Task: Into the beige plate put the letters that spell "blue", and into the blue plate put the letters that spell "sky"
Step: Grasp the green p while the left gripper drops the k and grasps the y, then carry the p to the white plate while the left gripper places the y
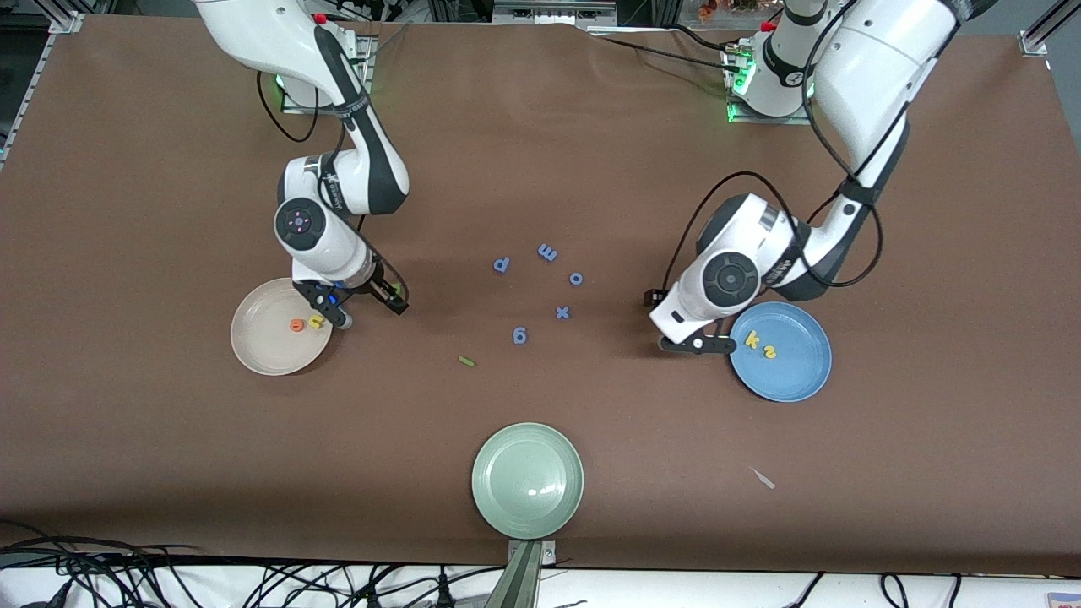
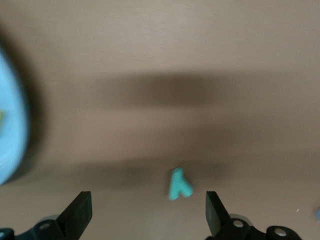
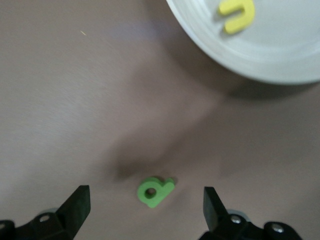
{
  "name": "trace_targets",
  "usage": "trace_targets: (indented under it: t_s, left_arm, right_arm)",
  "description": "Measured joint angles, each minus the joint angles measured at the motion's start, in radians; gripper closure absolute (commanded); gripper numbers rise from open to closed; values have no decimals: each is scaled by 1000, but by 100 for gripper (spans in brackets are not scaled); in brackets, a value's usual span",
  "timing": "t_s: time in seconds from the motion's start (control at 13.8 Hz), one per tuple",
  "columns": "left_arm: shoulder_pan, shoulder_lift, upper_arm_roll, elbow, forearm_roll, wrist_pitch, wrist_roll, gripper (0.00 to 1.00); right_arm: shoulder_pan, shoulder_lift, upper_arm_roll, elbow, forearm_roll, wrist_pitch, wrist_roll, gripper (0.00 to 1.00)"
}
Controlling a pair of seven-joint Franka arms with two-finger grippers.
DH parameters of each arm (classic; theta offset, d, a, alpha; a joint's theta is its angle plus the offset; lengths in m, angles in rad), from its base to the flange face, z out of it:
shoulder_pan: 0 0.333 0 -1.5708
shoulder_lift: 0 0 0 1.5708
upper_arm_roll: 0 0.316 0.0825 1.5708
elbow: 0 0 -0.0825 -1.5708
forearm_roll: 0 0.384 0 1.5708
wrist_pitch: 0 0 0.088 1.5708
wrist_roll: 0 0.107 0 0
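Next, my left gripper takes hold of the teal y's forked arms, to complete "sky" in the blue plate (image 1: 790, 376) (image 2: 7, 130).
In the left wrist view the teal y (image 2: 179, 184) lies on the brown table beside the blue plate (image 2: 7, 130), between the wide-apart fingers of my open left gripper (image 2: 147, 200), touching neither. The blue plate (image 1: 790, 376) holds the yellow k (image 1: 752, 340) and yellow s (image 1: 770, 352); my left gripper (image 1: 699, 344) hangs at its rim. My open right gripper (image 3: 145, 196) straddles the green b (image 3: 155, 191) on the table beside the beige plate (image 3: 280, 55). The beige plate (image 1: 270, 355) holds the orange e (image 1: 296, 324) and yellow u (image 1: 317, 321). The green l (image 1: 466, 361) lies alone mid-table.
Several blue-purple letters (image 1: 547, 252) are scattered in the middle of the table, farther from the front camera than the green l. A pale green plate (image 1: 528, 480) sits near the table's front edge. A small scrap (image 1: 763, 479) lies nearer the camera than the blue plate.
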Motion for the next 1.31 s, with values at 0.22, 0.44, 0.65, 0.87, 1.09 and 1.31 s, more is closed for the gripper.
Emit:
trace_targets:
  t_s: [0.22,0.44,0.65,0.87,1.09,1.31]
  left_arm:
    - [0,12,1,-101,0,154,-8,0]
    - [-7,12,-1,-120,0,170,-24,5]
    - [-14,12,-3,-121,0,171,-27,46]
    - [-13,9,-3,-120,5,171,-27,90]
    - [-10,2,-3,-120,5,169,-29,94]
    - [-7,0,-3,-120,5,169,-29,100]
  right_arm:
    - [2,-4,11,-48,0,44,19,5]
    - [2,-5,12,-55,0,54,20,16]
    - [2,-4,18,-59,0,71,21,28]
    - [2,-4,27,-64,0,83,23,36]
    - [2,0,27,-68,0,94,23,53]
    - [2,0,28,-68,0,104,23,71]
